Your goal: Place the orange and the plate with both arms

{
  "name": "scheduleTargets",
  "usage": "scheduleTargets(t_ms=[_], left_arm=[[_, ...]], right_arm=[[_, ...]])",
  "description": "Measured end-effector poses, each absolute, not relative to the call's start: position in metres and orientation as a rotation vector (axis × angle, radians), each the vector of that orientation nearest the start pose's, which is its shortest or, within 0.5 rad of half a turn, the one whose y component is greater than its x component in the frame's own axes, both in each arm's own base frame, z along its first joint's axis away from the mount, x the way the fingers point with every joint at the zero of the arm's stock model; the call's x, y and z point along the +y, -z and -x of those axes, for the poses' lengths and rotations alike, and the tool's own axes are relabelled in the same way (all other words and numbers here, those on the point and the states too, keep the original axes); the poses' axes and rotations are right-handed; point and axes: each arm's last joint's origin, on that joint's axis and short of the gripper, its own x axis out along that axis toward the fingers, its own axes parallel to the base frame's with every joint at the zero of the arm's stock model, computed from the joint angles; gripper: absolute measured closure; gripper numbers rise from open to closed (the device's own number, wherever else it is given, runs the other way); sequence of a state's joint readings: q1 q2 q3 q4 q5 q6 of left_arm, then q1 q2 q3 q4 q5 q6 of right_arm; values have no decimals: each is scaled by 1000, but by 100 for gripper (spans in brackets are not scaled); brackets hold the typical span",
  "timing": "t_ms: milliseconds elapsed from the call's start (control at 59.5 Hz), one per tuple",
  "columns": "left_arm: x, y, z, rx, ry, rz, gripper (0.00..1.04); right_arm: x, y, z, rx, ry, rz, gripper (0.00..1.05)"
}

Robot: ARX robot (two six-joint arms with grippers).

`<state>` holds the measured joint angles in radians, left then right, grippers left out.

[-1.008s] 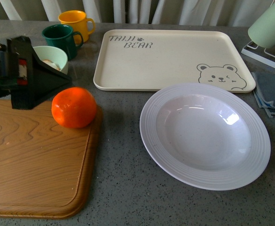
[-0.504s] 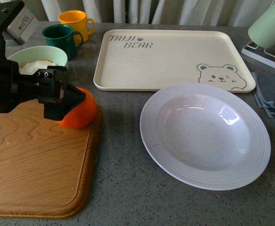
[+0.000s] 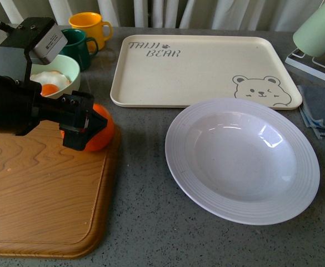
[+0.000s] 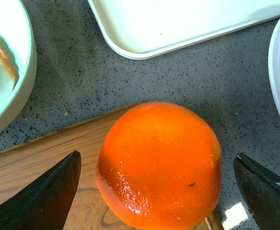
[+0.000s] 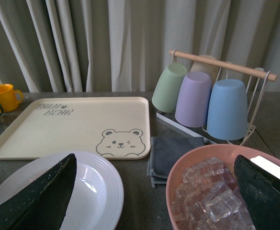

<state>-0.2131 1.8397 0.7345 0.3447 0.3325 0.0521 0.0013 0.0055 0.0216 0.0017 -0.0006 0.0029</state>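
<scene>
I will next grab the orange [image 3: 101,132] around its rounded sides with my left gripper. Then the orange should go on the plate.
The orange [image 3: 101,132] rests on the far right corner of the wooden cutting board [image 3: 40,189]; in the left wrist view the orange [image 4: 159,163] fills the space between the two dark fingers. My left gripper [image 3: 90,125] is open and straddles the fruit, its fingers [image 4: 39,196] apart from the skin on both sides. The white ribbed plate [image 3: 179,161] lies on the grey counter to the right, also seen as the plate [image 5: 106,191] in the right wrist view. My right gripper [image 5: 154,201] is open, holds nothing, and is out of the front view.
A cream bear tray [image 3: 201,67] lies behind the plate. A pale green bowl [image 3: 68,69] with a fried egg, a green mug [image 3: 73,44] and a yellow mug [image 3: 90,25] stand at the back left. A pink bowl of ice cubes [image 5: 211,191], a grey cloth [image 5: 171,151] and a cup rack [image 5: 211,100] are on the right.
My left arm has come in from the left and dropped lower, so its open fingers now sit around the orange. The orange and plate have not moved.
</scene>
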Motion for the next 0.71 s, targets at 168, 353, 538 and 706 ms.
scheduleTargets(t_ms=[168, 353, 538, 706], left_arm=[[-79, -97, -317, 766, 529, -21, 9], [-81, -97, -318, 767, 522, -28, 9], [-81, -97, -318, 764, 522, -31, 29], [-81, -100, -318, 750, 530, -34, 42]], right_arm=[[0, -171, -97, -18, -2, -3, 9], [0, -171, -97, -18, -2, -3, 9], [0, -171, -97, -18, -2, -3, 9], [0, -171, -97, -18, -2, -3, 9]])
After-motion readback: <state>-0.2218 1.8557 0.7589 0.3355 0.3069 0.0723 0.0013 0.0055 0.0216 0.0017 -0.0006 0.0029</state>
